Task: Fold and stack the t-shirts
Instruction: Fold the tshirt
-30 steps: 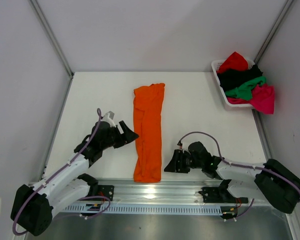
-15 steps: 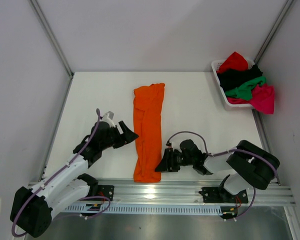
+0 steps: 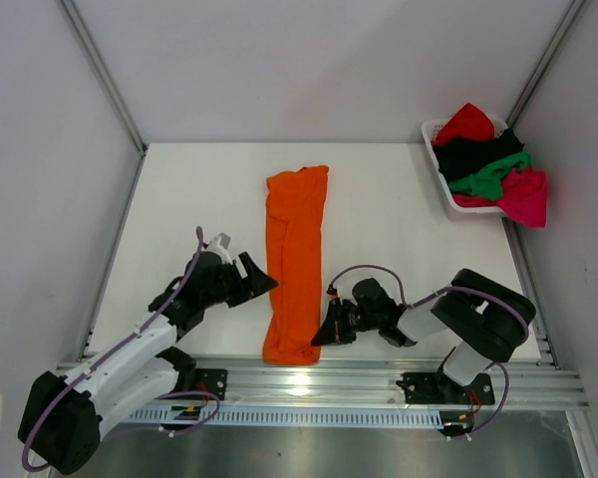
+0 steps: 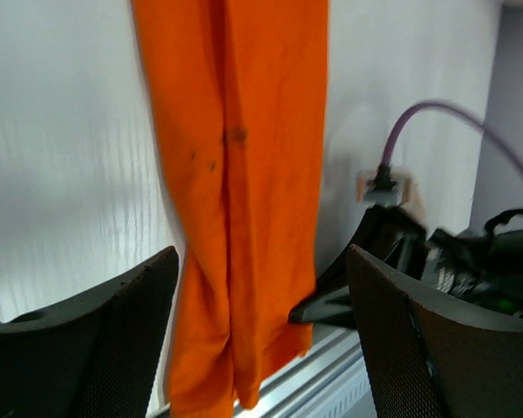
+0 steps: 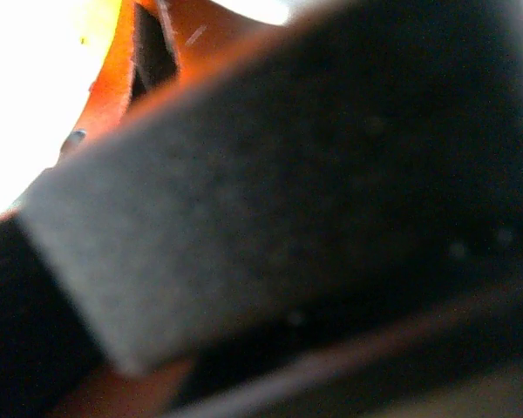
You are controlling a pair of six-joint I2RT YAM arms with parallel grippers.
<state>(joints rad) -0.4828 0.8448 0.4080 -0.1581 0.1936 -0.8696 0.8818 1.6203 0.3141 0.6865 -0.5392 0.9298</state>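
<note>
My left gripper grips the folded orange t-shirt's near end next, at the t-shirt's edge opposite my right gripper, so both grippers move it for folding.
A bright orange t-shirt, folded into a long strip, lies down the middle of the white table. My left gripper stands open just left of the strip's near half, with its jaws wide and nothing between them. My right gripper is low at the strip's near right edge, its tips pinched on the orange cloth. In the right wrist view a blurred dark finger fills the frame, with orange cloth behind it. Red, black, green and magenta-pink t-shirts are heaped in the basket.
The white slatted basket sits at the far right corner of the table. An aluminium rail with both arm bases runs along the near edge, and the orange strip's near end overhangs it. Grey walls enclose the table on three sides.
My right gripper slid left to the shirt's near right edge and closed on it. The strip's near end shifted slightly. My left gripper edged a little nearer and stays open.
</note>
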